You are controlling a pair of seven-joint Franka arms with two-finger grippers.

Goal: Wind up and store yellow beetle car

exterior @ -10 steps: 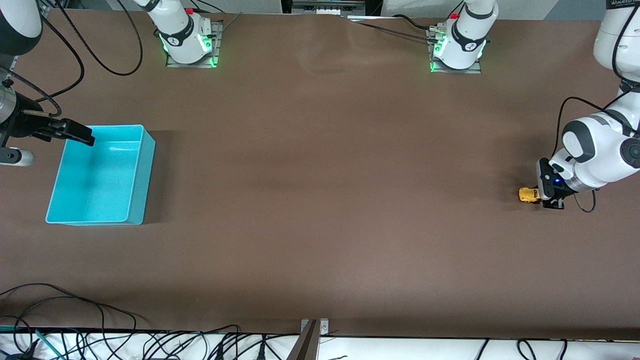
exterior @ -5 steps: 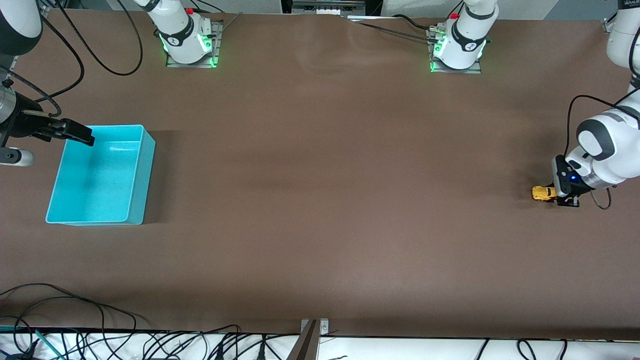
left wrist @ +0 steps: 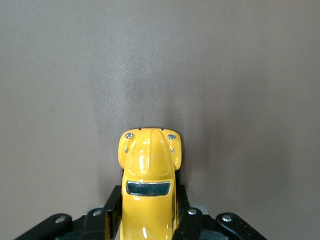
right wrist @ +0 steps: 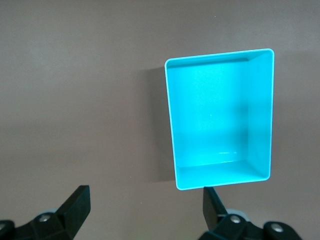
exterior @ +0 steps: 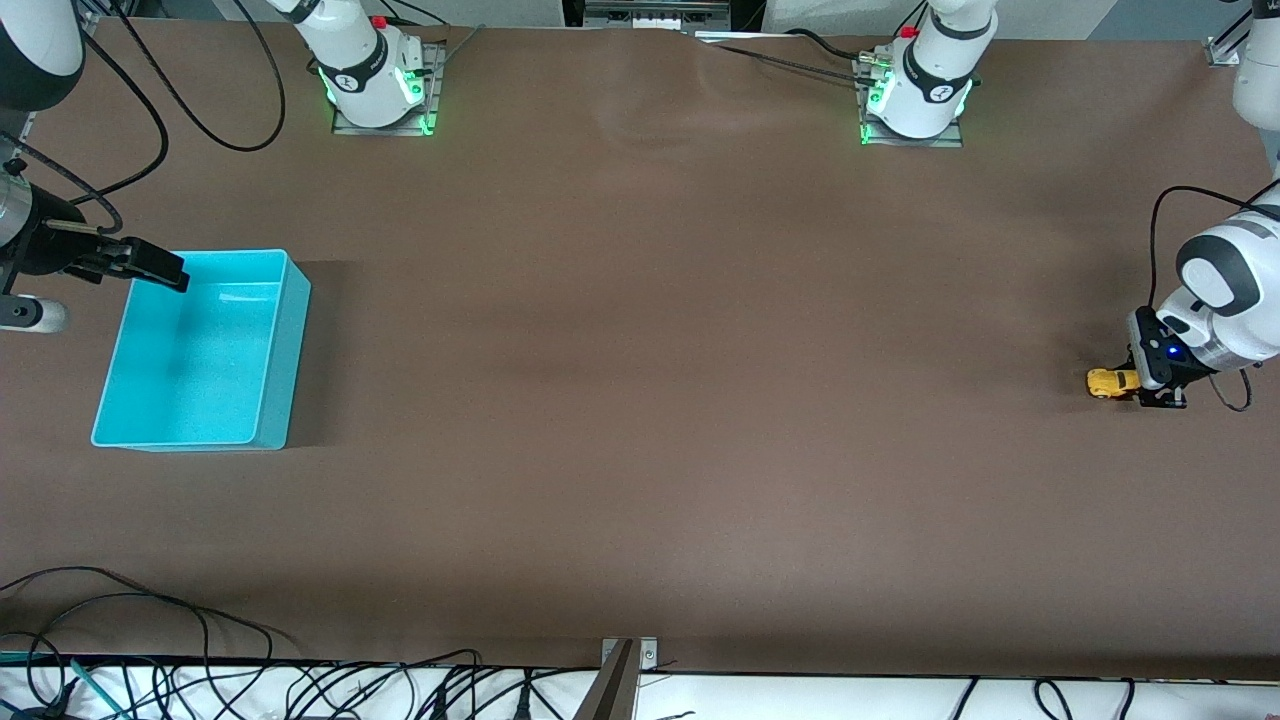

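The yellow beetle car's lower edge (exterior: 1106, 395) meets the brown table, the car's nose facing the teal bin (exterior: 288, 340), so it is time for my left gripper to release the car.
The yellow beetle car (exterior: 1108, 383) sits low on the brown table near the left arm's end. My left gripper (exterior: 1138, 386) is shut on its rear half. In the left wrist view the car (left wrist: 149, 165) points away from the gripper (left wrist: 149, 212), with a black finger (left wrist: 111, 207) pressed against each side. My right gripper (exterior: 152, 264) hangs open over the edge of the teal bin (exterior: 288, 340) at the right arm's end, and nothing is between its fingers (right wrist: 76, 202).
The teal bin (right wrist: 220, 176) has nothing in it. Both arm bases (exterior: 378, 75) stand along the table edge farthest from the front camera. Cables (exterior: 150, 640) lie along the nearest edge.
My left gripper has moved toward the left arm's end of the table, taking the car with it along the surface. The right arm has not moved.
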